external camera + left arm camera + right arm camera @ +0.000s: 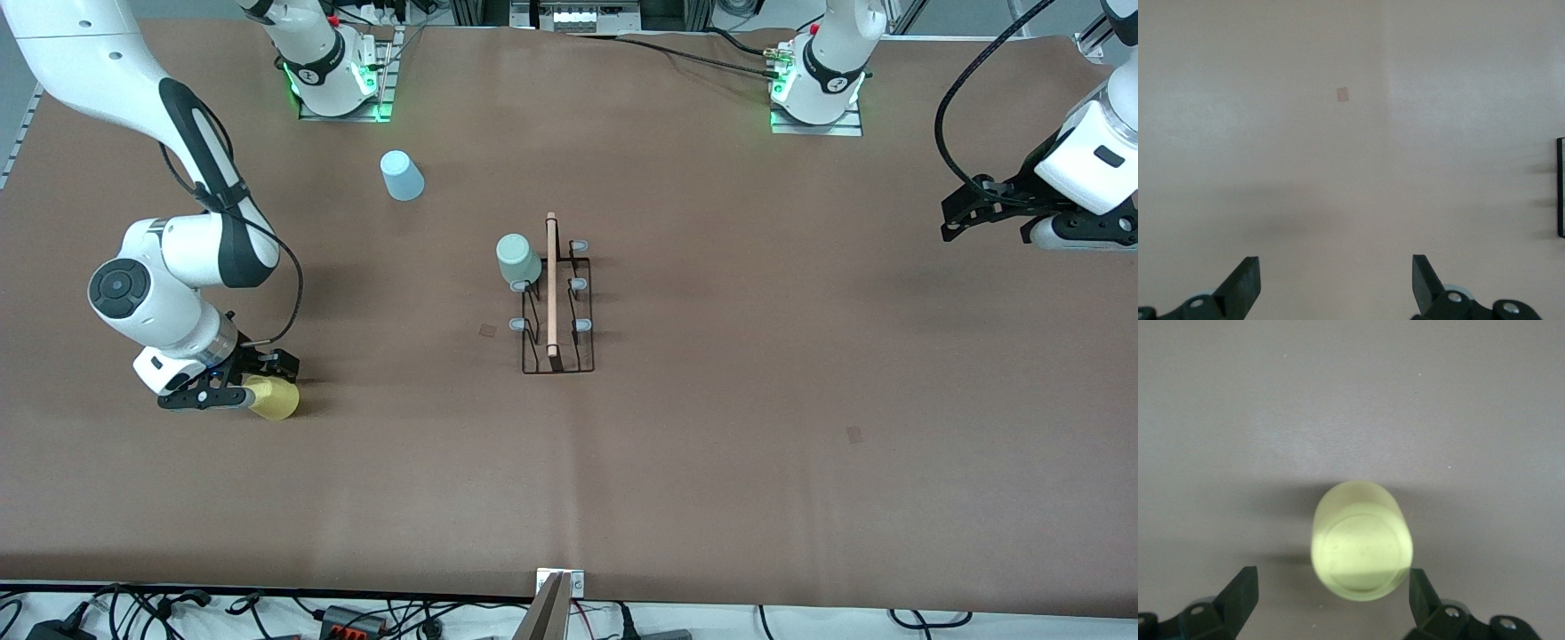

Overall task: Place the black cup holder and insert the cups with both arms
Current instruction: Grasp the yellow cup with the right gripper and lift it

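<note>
I will next grab the yellow cup by its side [271, 396] with my right gripper to put it on the black cup holder [557, 307].
The black cup holder [557, 307] stands in the middle of the table, its wooden rod handle on top. A pale green cup [517, 260] sits upside down on one of its pegs on the side toward the right arm's end. A light blue cup [402, 175] stands upside down near the right arm's base. The yellow cup [276, 398] is at the right arm's end. My right gripper [258, 382] is low at it and open; in the right wrist view the cup [1361, 547] lies just ahead of the gripper [1333, 587], close to one finger [1421, 590]. My left gripper [958, 213] waits open and empty at its end of the table [1336, 277].
Small tape marks lie on the brown table [487, 330] [854, 434]. The holder's edge shows in the left wrist view [1560, 187]. Cables and a camera stand [553, 604] line the table's near edge. Both arm bases stand along the edge farthest from the camera.
</note>
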